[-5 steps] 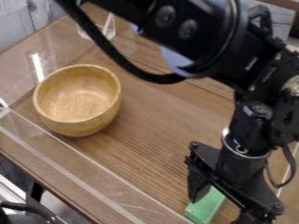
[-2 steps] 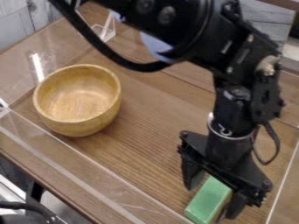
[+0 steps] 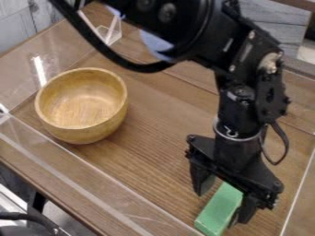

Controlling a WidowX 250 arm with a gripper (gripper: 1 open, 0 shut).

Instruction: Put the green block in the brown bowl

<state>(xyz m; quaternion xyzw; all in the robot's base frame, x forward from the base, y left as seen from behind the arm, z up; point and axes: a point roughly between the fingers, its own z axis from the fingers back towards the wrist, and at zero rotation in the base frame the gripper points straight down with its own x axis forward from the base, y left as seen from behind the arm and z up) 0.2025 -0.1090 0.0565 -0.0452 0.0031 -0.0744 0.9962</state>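
Note:
I will use my gripper to take the green block by its end point(image 3: 226, 194) next, so that it can go in the brown bowl point(image 3: 81, 103).
The green block point(image 3: 220, 210) lies flat on the wooden table near its front right edge. My gripper point(image 3: 230, 195) points straight down over the block's far end, open, with one black finger on either side of it. The block's upper end is partly hidden behind the fingers, and I cannot tell whether they touch it. The brown bowl point(image 3: 81, 103) stands upright and empty at the left of the table, well away from the gripper.
The black arm point(image 3: 197, 37) reaches in from the top of the view over the table's right half. A clear plastic rim point(image 3: 74, 180) runs along the table's front and left edges. Bare wooden tabletop point(image 3: 154, 138) lies between bowl and block.
The gripper has shifted slightly left and away from the front edge, so more of the green block shows below it. The jaws stay open; block and bowl have not moved.

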